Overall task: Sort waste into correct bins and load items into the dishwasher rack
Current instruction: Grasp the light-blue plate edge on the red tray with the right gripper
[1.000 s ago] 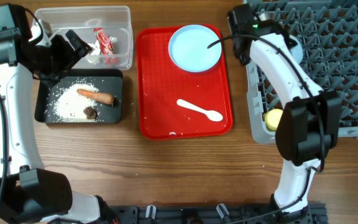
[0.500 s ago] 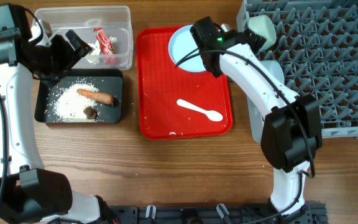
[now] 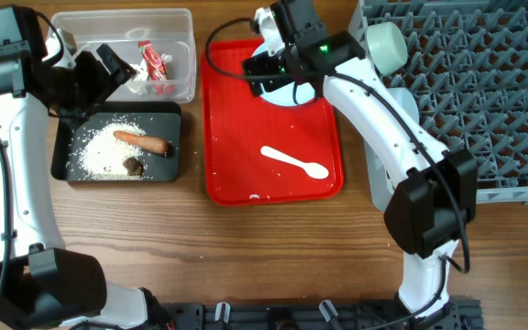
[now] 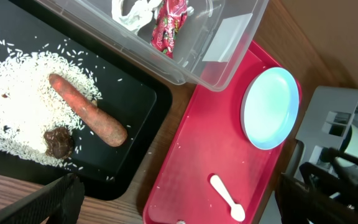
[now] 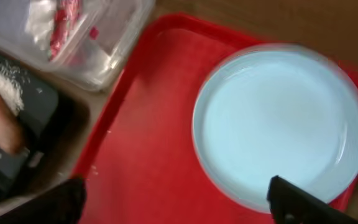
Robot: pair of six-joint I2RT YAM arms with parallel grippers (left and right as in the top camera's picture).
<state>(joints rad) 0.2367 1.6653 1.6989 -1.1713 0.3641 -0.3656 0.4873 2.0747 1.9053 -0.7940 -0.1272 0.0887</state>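
Note:
My right gripper should next grab the light blue plate (image 5: pixel 278 124) by its rim (image 5: pixel 211 175), so the opposite edge stays free to slot into the rack.
My right gripper (image 3: pixel 269 46) hangs open over the red tray's far end, above the light blue plate (image 5: pixel 278 124), holding nothing. A white spoon (image 3: pixel 294 163) lies nearer on that tray. The left gripper (image 3: pixel 99 78) hovers open and empty between the clear tub (image 3: pixel 177 55) and the black tray (image 3: pixel 62 156). The tub holds a red-and-white wrapper (image 4: pixel 169 28) and white tissue (image 4: pixel 132 9). On the black tray lie rice (image 3: pixel 94 151), the orange-brown carrot (image 4: pixel 86 118) and a dark lump (image 4: pixel 58 142). A mint-green bowl (image 3: pixel 385 44) rests in the grey rack (image 3: pixel 466 92).
The flat red tray (image 3: pixel 236 137) sits mid-table between the bins on the left and the rack on the right. My right arm stretches from the front edge across the rack's left corner. Bare wood runs along the table's near side.
My right arm has swung left from the rack's corner to above the plate, and its jaws have opened. The mint-green bowl now shows in the rack. The left arm has not moved.

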